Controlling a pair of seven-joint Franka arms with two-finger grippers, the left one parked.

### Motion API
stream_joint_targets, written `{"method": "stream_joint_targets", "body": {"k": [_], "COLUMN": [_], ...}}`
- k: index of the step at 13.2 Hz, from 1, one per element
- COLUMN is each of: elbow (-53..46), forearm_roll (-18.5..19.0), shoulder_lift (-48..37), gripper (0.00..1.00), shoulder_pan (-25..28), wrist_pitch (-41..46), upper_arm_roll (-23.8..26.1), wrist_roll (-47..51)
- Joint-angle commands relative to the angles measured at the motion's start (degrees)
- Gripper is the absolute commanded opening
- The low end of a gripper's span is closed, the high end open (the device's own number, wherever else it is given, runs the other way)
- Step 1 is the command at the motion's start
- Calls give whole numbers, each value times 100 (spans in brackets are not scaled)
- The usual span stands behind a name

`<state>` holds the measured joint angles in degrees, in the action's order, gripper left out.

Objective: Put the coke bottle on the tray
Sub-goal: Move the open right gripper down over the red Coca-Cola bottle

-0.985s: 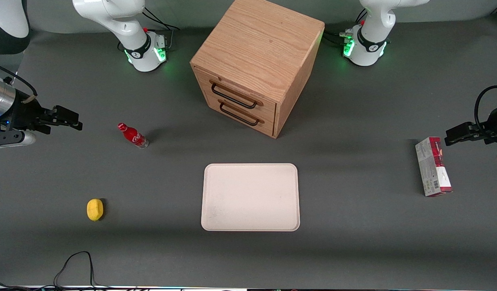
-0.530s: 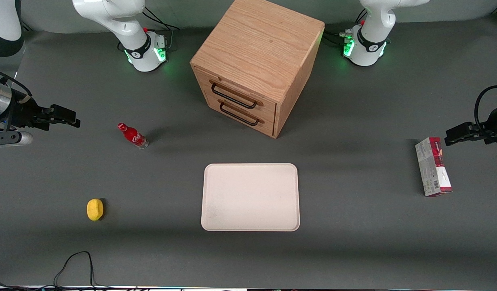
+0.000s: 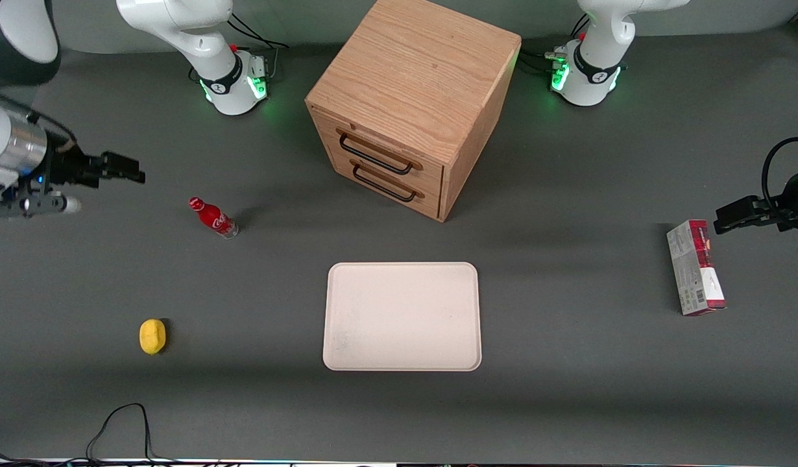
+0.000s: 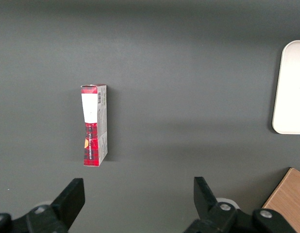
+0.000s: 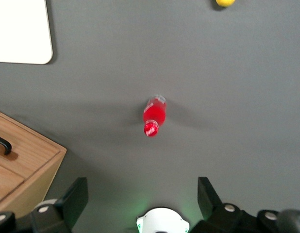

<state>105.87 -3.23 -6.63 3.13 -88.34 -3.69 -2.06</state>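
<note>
The coke bottle should next be held by its neck below the red cap (image 3: 204,209) in my right gripper, so it can go on the tray (image 3: 402,316).
The coke bottle (image 3: 213,218) (image 5: 154,115), small and red with a red cap and clear base, stands on the grey table, apart from the tray. The cream-white tray (image 3: 402,316) (image 5: 21,29) lies flat, nearer to the front camera than the wooden cabinet, with nothing on it. My right gripper (image 3: 128,172) (image 5: 140,196) hangs above the table toward the working arm's end, a little farther from the front camera than the bottle and well short of it. It is open, with only table and the arm's base between its fingers (image 5: 75,199).
A wooden two-drawer cabinet (image 3: 412,104) (image 5: 19,160) stands mid-table. A yellow lemon (image 3: 152,336) (image 5: 225,2) lies nearer the front camera than the bottle. A red-and-grey carton (image 3: 695,267) (image 4: 94,125) lies toward the parked arm's end. A black cable (image 3: 120,421) loops at the front edge.
My right gripper has shifted slightly toward the bottle and farther from the front camera. The bottle, tray and other objects have not moved.
</note>
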Motion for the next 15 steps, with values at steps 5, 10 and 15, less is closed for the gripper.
{"method": "stream_joint_targets", "body": {"k": [5,10,15], "elbow": [1436,2262,2289], "forearm_roll": [402,367,358], "shoulder_lift": [-1122,-526,284], "gripper": [100,100,100], "shoulder_pan": [47,73,100], "wrist_pitch": [-762,-2317,-3145], "upper_arm_roll": [106,114,264], "wrist_roll": [75,92,277]}}
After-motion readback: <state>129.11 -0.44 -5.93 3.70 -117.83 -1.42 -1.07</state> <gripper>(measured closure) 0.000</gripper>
